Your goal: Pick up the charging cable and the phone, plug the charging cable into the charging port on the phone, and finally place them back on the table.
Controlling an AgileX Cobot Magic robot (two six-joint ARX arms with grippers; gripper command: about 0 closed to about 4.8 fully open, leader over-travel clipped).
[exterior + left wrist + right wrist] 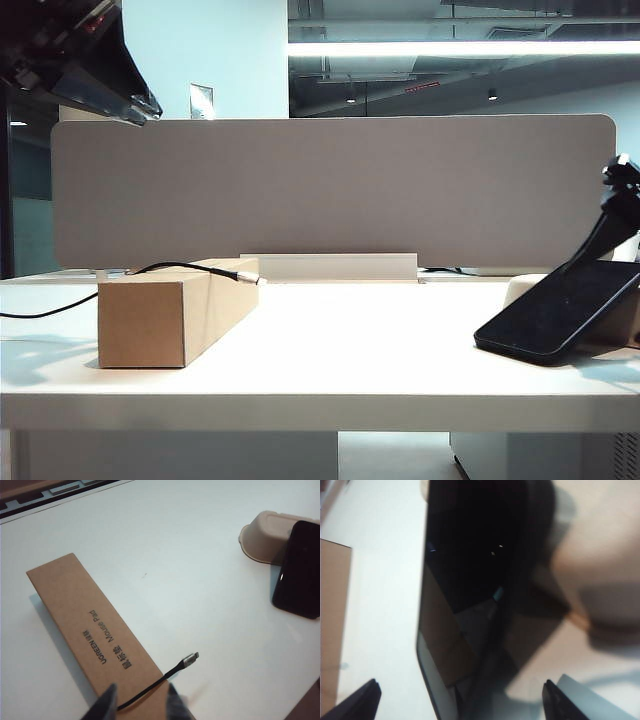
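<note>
I will next grip the black phone's front and back faces with my right gripper, keeping it steady for the charging cable.
The charging cable [150, 686] lies across the brown cardboard box [95, 635], and its silver plug tip [191, 659] juts past the box edge over the table [175, 555]. My left gripper [142, 707] hovers above the box, part open, with the cord well below its fingers. The black phone [560, 310] leans tilted against a cream tray [520, 290] at the right. My right gripper [460, 702] is open wide just above the phone [470, 580], one finger on each side. The charging port is not visible.
The left arm [90, 60] hangs high at the front left and the right arm [620, 185] comes in over the phone at the right edge. A grey divider panel [330, 190] closes off the back. The cable [40, 310] trails off the left side.
</note>
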